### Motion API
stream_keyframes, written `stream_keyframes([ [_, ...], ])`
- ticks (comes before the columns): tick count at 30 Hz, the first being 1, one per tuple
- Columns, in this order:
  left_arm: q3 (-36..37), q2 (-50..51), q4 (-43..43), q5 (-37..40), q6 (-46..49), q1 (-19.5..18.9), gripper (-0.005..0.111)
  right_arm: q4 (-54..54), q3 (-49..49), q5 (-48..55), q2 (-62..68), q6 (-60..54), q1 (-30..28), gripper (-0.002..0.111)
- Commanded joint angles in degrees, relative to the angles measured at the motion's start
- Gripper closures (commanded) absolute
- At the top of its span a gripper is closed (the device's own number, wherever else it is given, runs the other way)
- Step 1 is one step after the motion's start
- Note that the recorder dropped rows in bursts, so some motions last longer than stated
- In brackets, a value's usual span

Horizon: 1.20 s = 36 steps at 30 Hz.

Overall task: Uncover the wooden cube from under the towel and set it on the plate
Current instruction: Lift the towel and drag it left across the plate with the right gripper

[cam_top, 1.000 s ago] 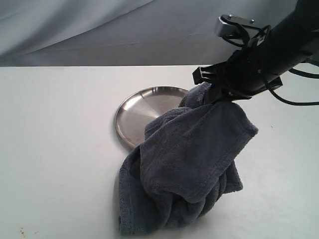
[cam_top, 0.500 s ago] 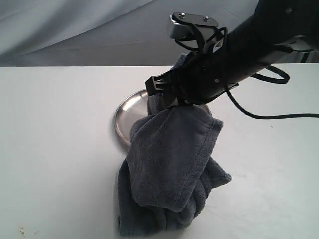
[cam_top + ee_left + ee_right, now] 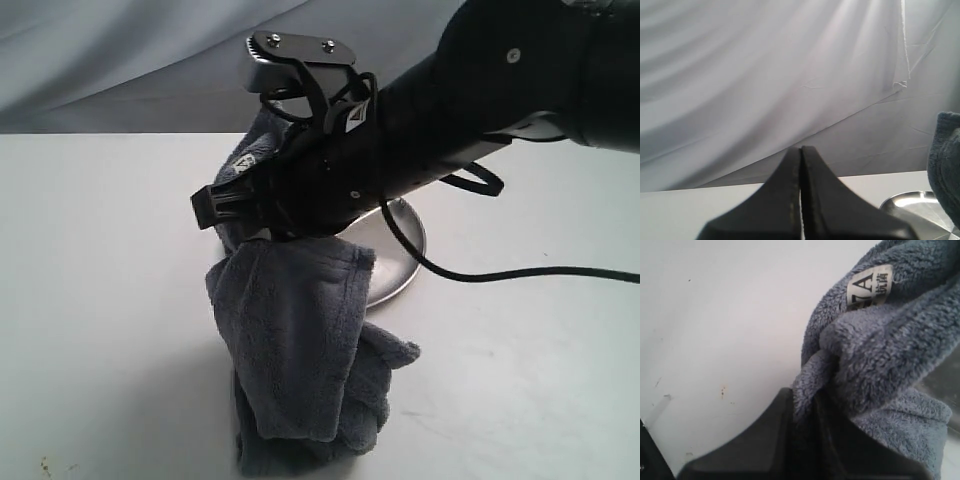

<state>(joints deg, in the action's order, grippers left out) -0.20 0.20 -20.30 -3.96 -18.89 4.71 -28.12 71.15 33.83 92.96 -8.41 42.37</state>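
The fold of the towel hangs above the white table, so my right gripper should keep holding it and lower it about 6 cm first, before letting go.
My right gripper (image 3: 240,205) is shut on the slate-grey fleece towel (image 3: 295,340) and holds a fold of it up, left of the plate. The cloth hangs from the jaws down to the table and piles up there. In the right wrist view the towel (image 3: 880,350) with its white label is pinched in my right gripper (image 3: 807,400). The steel plate (image 3: 398,262) shows only as a strip behind the arm, with its rim (image 3: 912,200) in the left wrist view. My left gripper (image 3: 801,152) is shut on nothing, off the table. The wooden cube is hidden.
The white table (image 3: 110,280) stretches left of the towel, with small specks near its front left corner. A grey cloth backdrop (image 3: 150,60) hangs behind. The black right arm (image 3: 480,110) and its cable (image 3: 500,275) cross over the plate.
The right gripper has carried the held towel leftward across the plate. The hanging cloth has swung left with it, and the arm now covers most of the plate.
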Motion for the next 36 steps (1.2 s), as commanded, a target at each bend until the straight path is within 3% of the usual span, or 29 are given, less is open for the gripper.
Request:
stream_keyframes([
  [1, 0.2, -0.2, 0.04, -0.53, -0.29, -0.13, 0.107, -1.47, 0.27, -3.95, -0.68, -0.4, 2.9, 0.108],
  [13, 0.2, -0.2, 0.04, -0.53, -0.29, -0.13, 0.107, -2.63, 0.27, -16.88, 0.5, -0.4, 10.22, 0.108],
  [27, 0.2, -0.2, 0.04, -0.53, -0.29, -0.13, 0.107, 2.84, 0.27, -23.03, 12.87, -0.4, 10.11, 0.107],
  [36, 0.2, -0.2, 0.04, -0.53, -0.29, -0.13, 0.107, 4.95, 0.27, -21.15, 13.29, 3.84, 7.25, 0.061],
])
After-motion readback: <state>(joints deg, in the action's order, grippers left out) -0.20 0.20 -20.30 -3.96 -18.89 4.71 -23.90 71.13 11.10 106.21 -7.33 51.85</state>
